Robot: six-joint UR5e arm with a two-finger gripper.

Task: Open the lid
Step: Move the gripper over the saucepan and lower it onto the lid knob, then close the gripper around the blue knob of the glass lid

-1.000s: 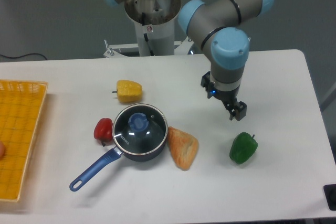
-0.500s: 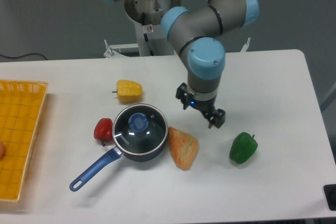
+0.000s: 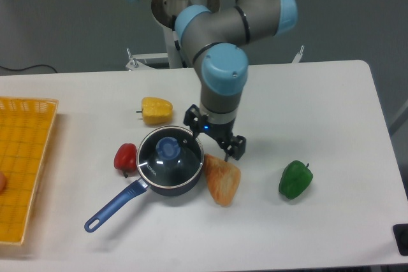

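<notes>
The robot's gripper next needs to grab the lid by its blue knob (image 3: pixel 168 148) to open the dark saucepan (image 3: pixel 175 189).
The round clear glass lid (image 3: pixel 182 162) with its blue knob (image 3: pixel 168 148) sits on the dark saucepan (image 3: pixel 175 189), whose long blue handle (image 3: pixel 113 206) points to the front left. My gripper (image 3: pixel 215 135) hangs just to the right of the lid's rim, above the table and over the top end of an orange pastry (image 3: pixel 222 179). Its jaws stand apart and hold nothing. It does not touch the lid.
A yellow pepper (image 3: pixel 156 110) lies behind the saucepan and a red pepper (image 3: pixel 125 157) touches its left side. A green pepper (image 3: pixel 295 179) lies at the right. A yellow basket (image 3: pixel 22 164) stands at the left edge of the table.
My gripper has moved left and slightly toward the front, from above the green pepper to just beside the lid. The lid and saucepan have not moved.
</notes>
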